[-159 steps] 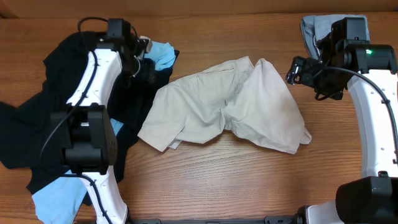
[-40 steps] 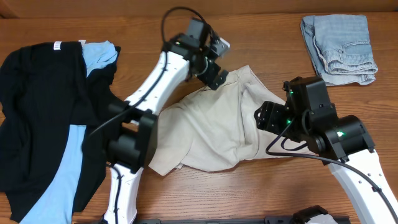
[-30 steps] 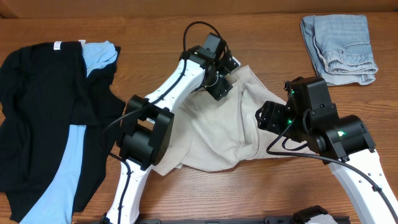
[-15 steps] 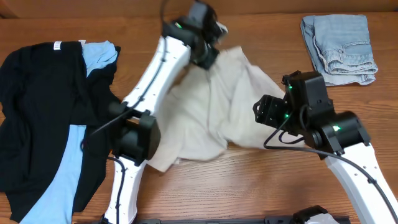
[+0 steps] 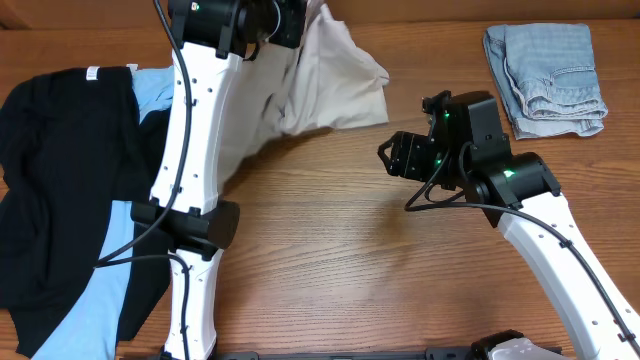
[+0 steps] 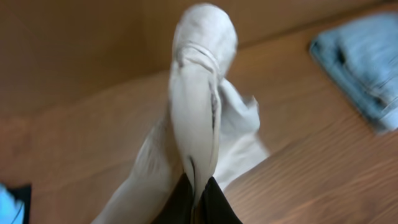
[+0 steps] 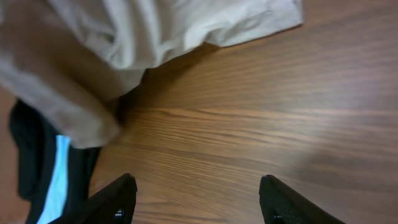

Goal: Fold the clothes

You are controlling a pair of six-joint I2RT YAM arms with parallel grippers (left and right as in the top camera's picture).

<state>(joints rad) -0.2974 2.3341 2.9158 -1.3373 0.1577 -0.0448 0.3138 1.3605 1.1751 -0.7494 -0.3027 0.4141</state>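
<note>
The right gripper grabs the loose lower hem of the beige shorts next, away from the left gripper's fold, to spread them for folding.
The beige shorts hang bunched from my left gripper, which is raised near the table's far edge. In the left wrist view the left gripper is shut on a fold of the beige shorts, whose cloth trails down to the wood. My right gripper stands open to the right of the shorts' lower hem, over bare wood. From the right wrist, the right gripper holds nothing, and the beige shorts lie ahead of it.
A black garment with a light-blue shirt under it covers the table's left side. Folded pale denim shorts lie at the far right corner. My left arm's white links stand between the two piles.
My left gripper has closed on the beige shorts and lifted them up toward the far edge, pulling the cloth off the table's middle. The right gripper has shifted left and stays open.
</note>
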